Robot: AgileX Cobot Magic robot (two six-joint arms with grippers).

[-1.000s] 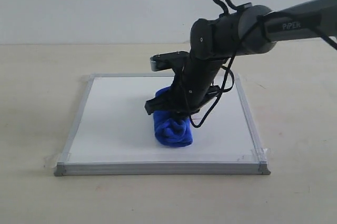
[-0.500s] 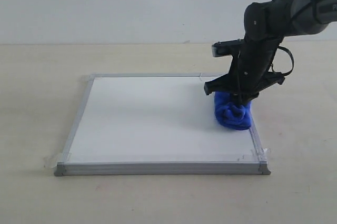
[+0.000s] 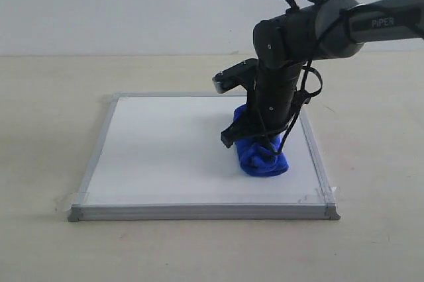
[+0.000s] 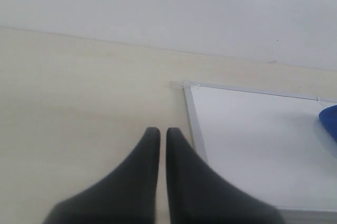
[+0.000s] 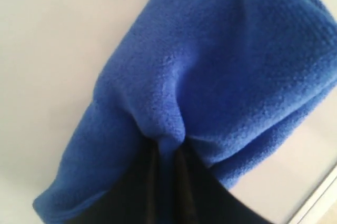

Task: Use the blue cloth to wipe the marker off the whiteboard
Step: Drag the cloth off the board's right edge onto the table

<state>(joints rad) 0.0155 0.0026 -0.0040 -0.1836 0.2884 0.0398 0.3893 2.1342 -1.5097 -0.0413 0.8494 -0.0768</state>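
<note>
It's too early for my right gripper to let go of the blue cloth, since the cloth has its lower edge [image 3: 265,171] inside the whiteboard's silver frame. I should next move it about 15 cm across, over the whiteboard's right edge and onto the table.
The whiteboard [image 3: 165,149] lies flat on the table, its silver frame taped at the corners. No red marker line shows on it in any view. The blue cloth [image 3: 262,156] rests bunched on the board's right half, and my right gripper [image 3: 265,144] is shut on a fold of it from above. In the right wrist view the blue cloth [image 5: 221,77] fills the picture, pinched between the dark fingers [image 5: 150,182]. My left gripper [image 4: 162,132] is shut with nothing in it, held well away from the whiteboard, out of the exterior [image 4: 253,140] view.
The beige table [image 3: 46,130] surrounds the board on all sides. A pale wall stands behind. The right arm [image 3: 344,27] reaches in from the right above the board's far right corner.
The right gripper swept the cloth from the board's middle to its right edge, then back leftward to the right half. The left gripper's earlier position is not shown.
</note>
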